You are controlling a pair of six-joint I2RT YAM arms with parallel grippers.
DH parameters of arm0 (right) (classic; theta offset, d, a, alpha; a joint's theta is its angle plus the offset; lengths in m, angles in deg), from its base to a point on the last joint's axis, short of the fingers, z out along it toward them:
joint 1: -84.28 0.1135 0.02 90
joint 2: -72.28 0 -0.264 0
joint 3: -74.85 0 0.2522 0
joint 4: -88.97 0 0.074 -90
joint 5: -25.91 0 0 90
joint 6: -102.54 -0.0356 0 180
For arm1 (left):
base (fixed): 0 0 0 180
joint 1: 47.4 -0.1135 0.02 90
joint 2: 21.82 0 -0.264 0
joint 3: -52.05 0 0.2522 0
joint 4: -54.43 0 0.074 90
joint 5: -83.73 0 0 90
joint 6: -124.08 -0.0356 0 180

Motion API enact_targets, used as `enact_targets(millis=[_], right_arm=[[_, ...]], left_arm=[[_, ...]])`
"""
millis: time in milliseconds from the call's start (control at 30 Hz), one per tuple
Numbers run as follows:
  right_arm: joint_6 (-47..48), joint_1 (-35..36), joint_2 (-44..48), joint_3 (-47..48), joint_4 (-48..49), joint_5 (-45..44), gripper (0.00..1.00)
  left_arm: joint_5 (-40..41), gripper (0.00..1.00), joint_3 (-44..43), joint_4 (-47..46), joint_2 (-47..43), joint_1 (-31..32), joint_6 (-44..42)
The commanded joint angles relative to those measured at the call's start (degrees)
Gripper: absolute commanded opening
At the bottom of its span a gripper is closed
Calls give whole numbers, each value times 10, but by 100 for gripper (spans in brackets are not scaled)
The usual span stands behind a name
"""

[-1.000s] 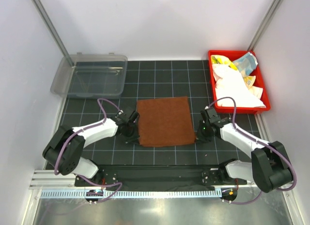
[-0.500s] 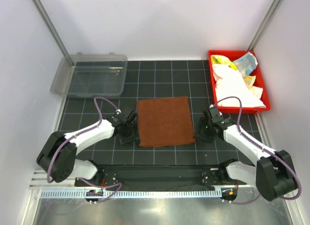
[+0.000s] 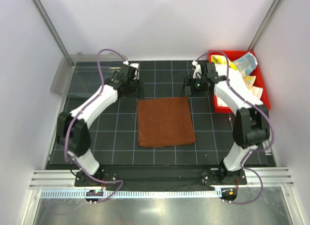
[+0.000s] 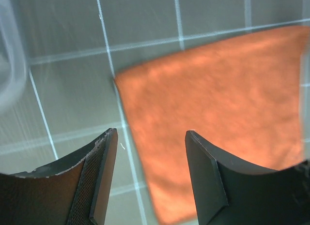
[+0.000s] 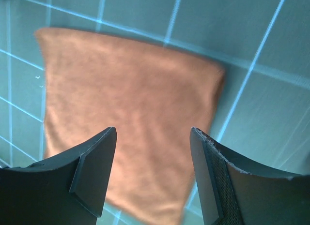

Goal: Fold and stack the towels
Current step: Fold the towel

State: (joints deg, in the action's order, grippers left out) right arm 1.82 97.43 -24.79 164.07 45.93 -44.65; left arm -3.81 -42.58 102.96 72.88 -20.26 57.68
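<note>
I should next use my right gripper to grab the brown towel's far corner (image 3: 186, 98) (image 5: 217, 72), which matches the towel's corner at the left gripper, so that the towel's far edge folds over evenly.
A rust-brown towel (image 3: 164, 122) lies flat and square on the black gridded mat. My left gripper (image 3: 134, 88) hovers just beyond its far-left corner, open with nothing between the fingers; the left wrist view shows that corner of the brown towel (image 4: 218, 113) below the left gripper (image 4: 150, 140). My right gripper (image 3: 190, 88) hovers open and holding nothing beyond the far-right corner, over the bare mat, with the brown towel (image 5: 131, 118) showing in its own view. Other towels, a white one (image 3: 233, 84), a yellow one (image 3: 220, 60) and a light-blue one (image 3: 247, 63), lie bunched together.
A red tray (image 3: 265, 89) at the far right holds the bunched towels, close behind my right arm. A clear plastic bin (image 3: 72, 76) stands at the far left, partly behind my left arm. White walls and metal posts ring the mat.
Both grippers were shut at the brown towel's near corners; they opened, let go, and both arms swung out to its far corners. The towel stays flat.
</note>
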Motion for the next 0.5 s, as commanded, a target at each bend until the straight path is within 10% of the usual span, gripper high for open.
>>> enact_targets(millis=[0, 467], right_arm=[[104, -36, -77, 74, -26, 112, 69], [282, -60, -284, 264, -163, 146, 68]], left_arm=[[-78, 62, -47, -13, 68, -37, -105], [-190, 57, -176, 35, 244, -72, -232]])
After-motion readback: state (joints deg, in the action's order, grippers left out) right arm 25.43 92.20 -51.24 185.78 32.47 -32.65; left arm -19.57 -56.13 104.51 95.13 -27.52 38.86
